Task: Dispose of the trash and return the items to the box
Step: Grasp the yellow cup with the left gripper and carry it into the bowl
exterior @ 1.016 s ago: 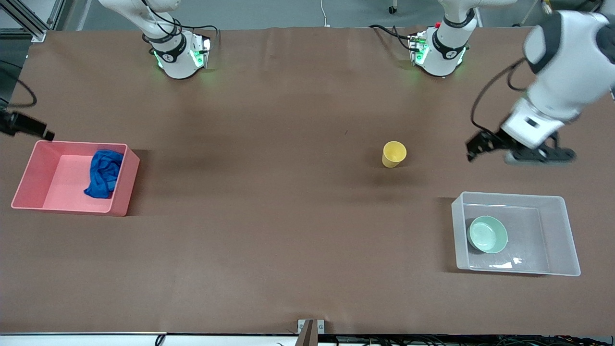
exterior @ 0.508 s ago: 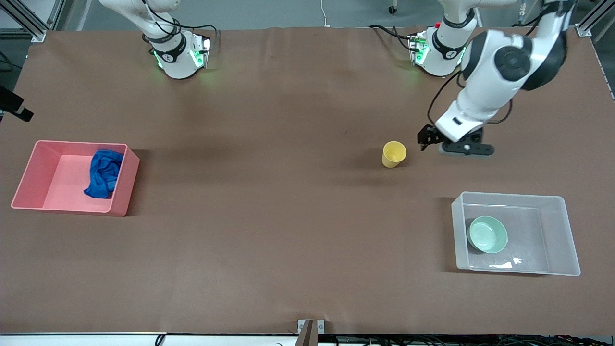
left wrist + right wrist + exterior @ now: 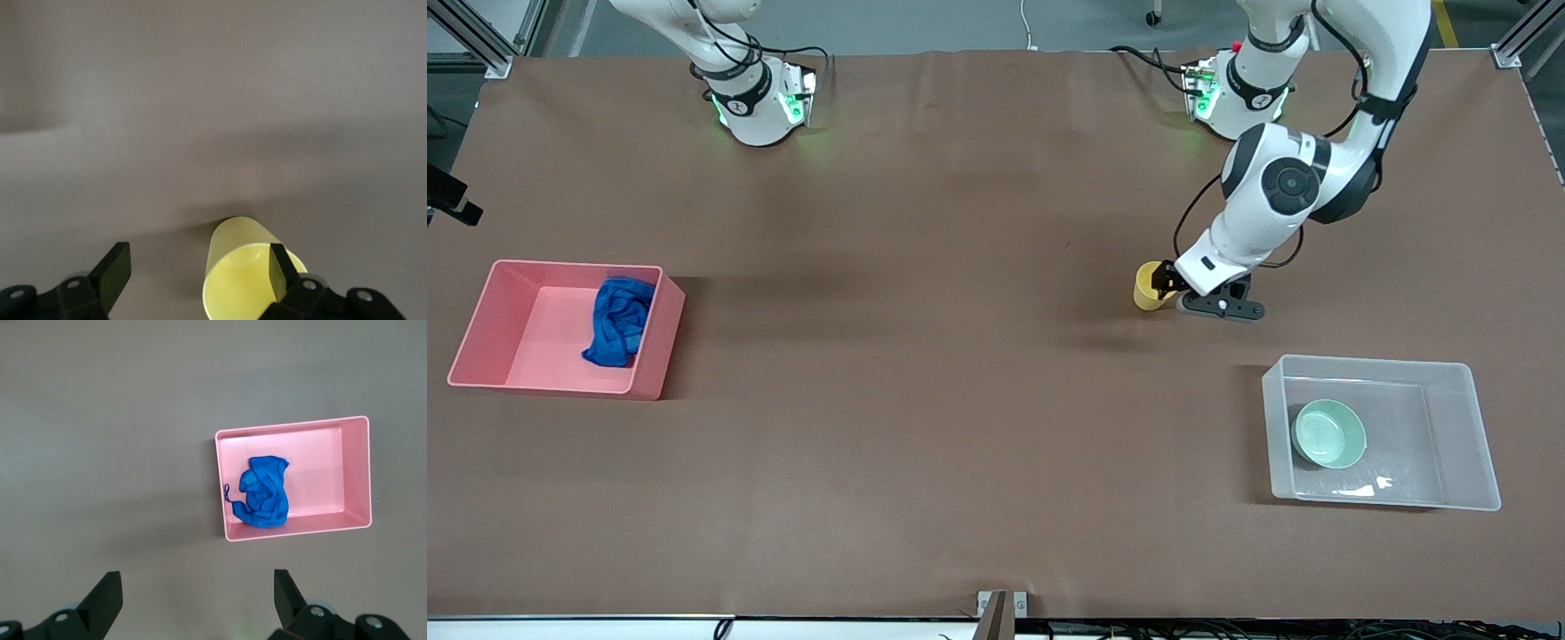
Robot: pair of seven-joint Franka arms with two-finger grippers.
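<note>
The left gripper grabs the yellow cup by its rim [image 3: 1149, 273] [image 3: 257, 246] next, to return the cup to the clear box.
The yellow cup [image 3: 1149, 286] stands upright on the table, farther from the front camera than the clear box [image 3: 1369, 361]. My left gripper [image 3: 1167, 284] is open and low at the cup. In the left wrist view the left gripper [image 3: 199, 268] has one finger over the cup's [image 3: 241, 267] mouth and the other outside its wall. The mint-green bowl [image 3: 1329, 433] lies in the clear box. The blue rag [image 3: 617, 320] lies in the pink bin [image 3: 480, 331]. My right gripper [image 3: 197, 597] is open and empty, high over the table, with the rag [image 3: 265, 492] and pink bin [image 3: 320, 450] below.
A dark part of the right hand [image 3: 452, 201] shows at the front view's edge, at the right arm's end of the table. The two arm bases [image 3: 758, 98] [image 3: 1240, 93] stand along the table's top edge. Brown tabletop [image 3: 925, 356] lies between the bins.
My left arm has swung in from its end of the table and come down to the cup. My right hand rose a little away from the pink bin, then held still.
</note>
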